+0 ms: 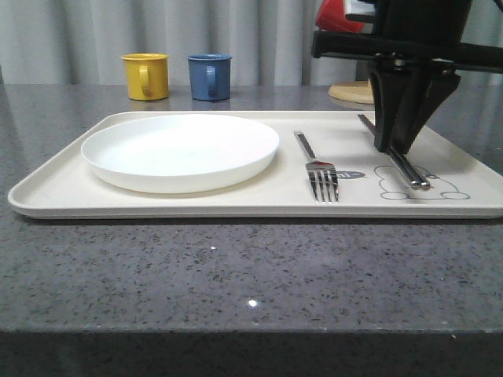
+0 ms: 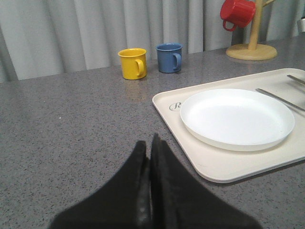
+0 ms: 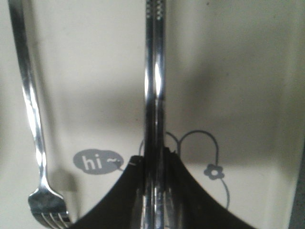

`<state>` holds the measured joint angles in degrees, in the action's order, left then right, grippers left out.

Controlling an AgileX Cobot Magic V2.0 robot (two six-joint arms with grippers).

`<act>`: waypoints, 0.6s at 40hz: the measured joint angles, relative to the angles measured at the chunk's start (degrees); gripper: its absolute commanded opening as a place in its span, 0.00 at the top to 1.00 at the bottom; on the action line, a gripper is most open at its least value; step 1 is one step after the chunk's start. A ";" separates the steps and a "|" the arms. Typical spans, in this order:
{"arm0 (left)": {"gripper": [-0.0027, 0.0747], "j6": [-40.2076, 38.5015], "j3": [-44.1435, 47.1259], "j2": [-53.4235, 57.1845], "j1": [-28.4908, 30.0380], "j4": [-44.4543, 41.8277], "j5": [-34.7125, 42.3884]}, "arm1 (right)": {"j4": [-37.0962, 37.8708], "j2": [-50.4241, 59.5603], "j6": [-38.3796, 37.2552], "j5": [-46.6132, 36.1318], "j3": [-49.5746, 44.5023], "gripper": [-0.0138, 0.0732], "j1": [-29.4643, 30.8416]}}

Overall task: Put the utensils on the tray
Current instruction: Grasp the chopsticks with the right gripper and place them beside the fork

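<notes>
My right gripper opens next, since the chopsticks slant low over the tray's rabbit drawing [image 1: 444,188] beside the fork [image 1: 316,165] and would lie there.
The cream tray [image 1: 47,184] lies across the table with the white plate [image 1: 179,149] on its left half. A steel fork [image 1: 316,165] rests to the right of the plate, tines toward the front. My right gripper [image 1: 391,145] is shut on the steel chopsticks [image 1: 409,169], which slant low over the rabbit drawing. The right wrist view shows the chopsticks [image 3: 155,71] running straight out between the closed jaws of the right gripper [image 3: 155,160], with the fork [image 3: 31,109] beside them. My left gripper [image 2: 149,143] is shut on nothing, above bare table left of the tray [image 2: 224,167].
A yellow mug [image 1: 146,75] and a blue mug [image 1: 210,76] stand behind the tray. A red mug [image 2: 237,13] hangs on a wooden stand [image 2: 251,50] at the back right. Grey speckled table [image 1: 236,267] runs in front of the tray to the near edge.
</notes>
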<state>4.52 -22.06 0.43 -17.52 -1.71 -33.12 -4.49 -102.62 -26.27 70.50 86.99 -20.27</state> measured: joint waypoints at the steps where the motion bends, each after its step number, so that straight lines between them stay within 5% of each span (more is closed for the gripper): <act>1: 0.99 0.00 0.00 0.00 0.00 0.00 0.00 | 0.00 -0.16 0.00 -0.21 0.00 0.81 0.00; 14: 0.99 0.00 0.00 0.00 0.00 0.00 0.00 | -0.13 -0.70 -0.23 -1.53 0.00 0.80 0.00; 24: 0.99 0.00 0.00 0.00 0.00 0.00 0.00 | -0.13 -0.70 -0.33 -1.63 0.00 0.65 0.00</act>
<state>4.52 -22.06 0.43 -17.52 -1.71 -33.12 -4.62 -103.32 -26.61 68.87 86.99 -20.27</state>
